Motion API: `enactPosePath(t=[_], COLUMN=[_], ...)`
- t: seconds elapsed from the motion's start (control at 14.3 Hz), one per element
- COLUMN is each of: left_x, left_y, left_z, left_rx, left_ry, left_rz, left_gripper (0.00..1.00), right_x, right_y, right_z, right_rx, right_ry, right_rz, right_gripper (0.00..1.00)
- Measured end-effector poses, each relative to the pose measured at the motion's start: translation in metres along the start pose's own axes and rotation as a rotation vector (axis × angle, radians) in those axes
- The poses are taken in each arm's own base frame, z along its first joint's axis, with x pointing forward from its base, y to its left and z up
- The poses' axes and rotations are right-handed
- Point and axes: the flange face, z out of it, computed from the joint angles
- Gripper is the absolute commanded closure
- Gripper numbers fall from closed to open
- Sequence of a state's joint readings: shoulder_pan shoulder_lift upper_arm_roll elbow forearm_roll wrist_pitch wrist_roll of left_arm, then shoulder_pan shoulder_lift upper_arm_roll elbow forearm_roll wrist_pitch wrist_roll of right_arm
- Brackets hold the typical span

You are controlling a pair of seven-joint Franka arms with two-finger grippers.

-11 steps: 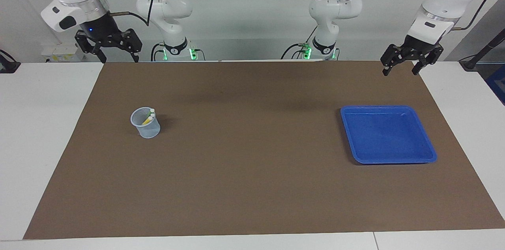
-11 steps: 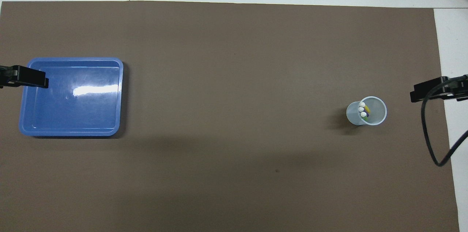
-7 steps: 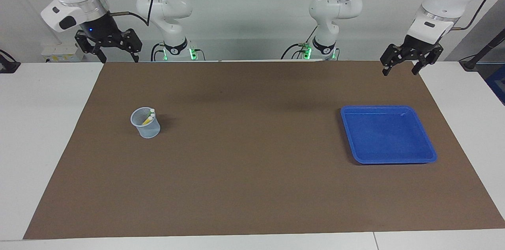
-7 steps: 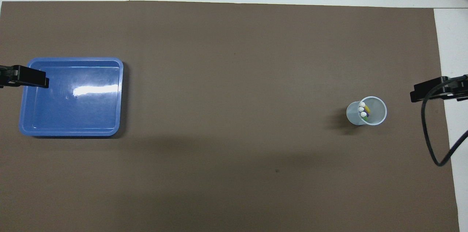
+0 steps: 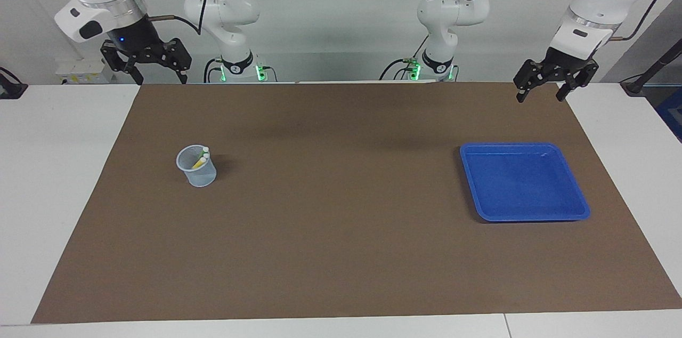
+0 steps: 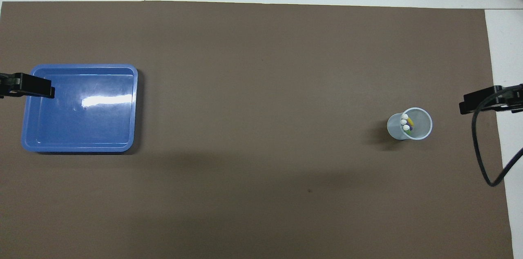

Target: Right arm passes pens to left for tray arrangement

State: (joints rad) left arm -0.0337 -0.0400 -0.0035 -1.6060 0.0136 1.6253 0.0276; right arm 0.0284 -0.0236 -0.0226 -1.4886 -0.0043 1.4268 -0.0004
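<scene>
Next, my right gripper grips the yellow pen by its pale upper end [image 6: 405,117], since the cup's side closes around the lower body of the pen.
Three pens [image 5: 201,158] stand in a small pale-blue mesh cup [image 5: 198,172], pale ends up, with yellow, purple and green barrels showing from overhead [image 6: 407,122]. The bright-blue tray [image 5: 525,145] lies toward the left arm's end of the mat, its floor bare [image 6: 81,136]. My right gripper [image 5: 162,81] hangs open and holding nothing over the mat's edge by the robots, at the right arm's end. My left gripper [image 5: 539,98] hangs open with nothing in it over the mat's corner by the robots, above the tray's end.
A brown mat [image 5: 341,252] covers most of the white table [image 5: 58,167]. A black cable [image 6: 480,157] loops down at the right arm's end in the overhead view. Between cup and tray the mat shows only shadows.
The right gripper has stayed at the same height. The left arm, cup, pens and tray have not moved.
</scene>
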Motion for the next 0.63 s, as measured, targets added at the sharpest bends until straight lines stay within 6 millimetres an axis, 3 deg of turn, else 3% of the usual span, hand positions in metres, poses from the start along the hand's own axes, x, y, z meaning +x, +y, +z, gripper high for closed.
enactPosePath(t=[0.35, 0.63], left_x=[0.0, 0.0], left_y=[0.0, 0.0], left_z=[0.0, 0.0], left_rx=[0.0, 0.0], left_ry=[0.0, 0.0], left_rz=[0.0, -0.001], left_gripper=[0.0, 0.0], right_x=[-0.004, -0.001], right_y=[-0.01, -0.006], right_z=[0.002, 0.039], right_rx=[0.0, 0.0], right_ry=[0.021, 0.065], right_rz=[-0.021, -0.032], right_gripper=[0.0, 0.0])
